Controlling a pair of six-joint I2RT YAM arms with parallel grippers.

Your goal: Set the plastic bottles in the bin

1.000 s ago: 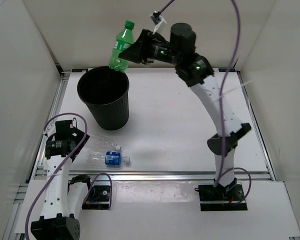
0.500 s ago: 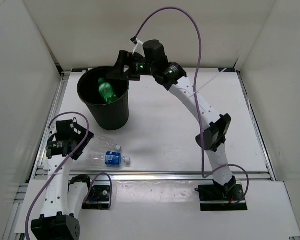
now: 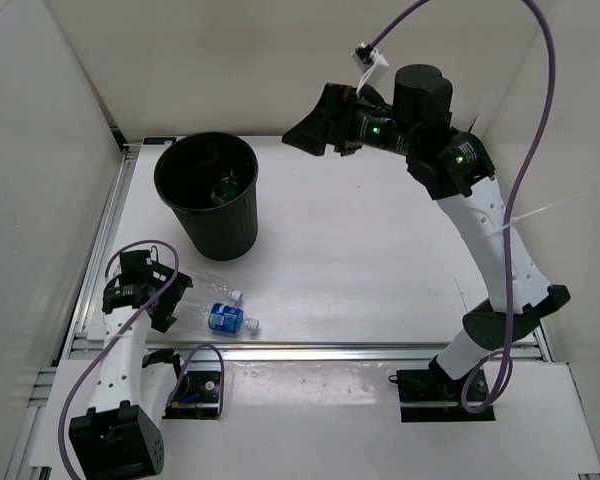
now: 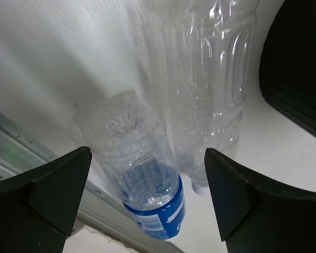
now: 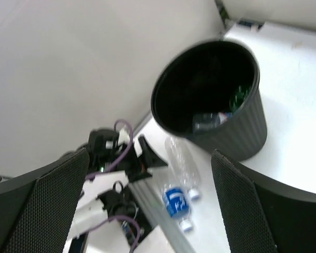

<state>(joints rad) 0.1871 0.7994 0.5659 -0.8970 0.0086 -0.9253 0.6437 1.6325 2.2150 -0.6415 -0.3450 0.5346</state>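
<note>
My left gripper grabs the blue-labelled bottle by its clear base end (image 3: 193,318) next, since the cap end then stays free to point into the bin (image 3: 195,215).
The black bin (image 3: 195,215) stands at the far left of the table. A green bottle (image 3: 223,187) lies inside it; the right wrist view also shows a clear blue-labelled bottle (image 5: 207,121) in the bin (image 5: 237,139). On the table lie a blue-labelled bottle (image 3: 220,318) and a plain clear bottle (image 3: 205,282), side by side. My left gripper (image 3: 175,300) is open just left of them; the blue-labelled bottle (image 4: 147,184) lies between its fingers, untouched, with the clear bottle (image 4: 210,79) beyond. My right gripper (image 3: 302,135) hangs open and empty, high, right of the bin.
A metal rail (image 3: 330,350) runs along the table's near edge, close to the lying bottles. White walls enclose the table on three sides. The bin's dark wall (image 4: 300,63) is just right of the left gripper's view.
My right gripper opened over the bin, the green bottle dropped inside, and the arm drew back to the right. My left gripper moved closer to the lying bottles.
</note>
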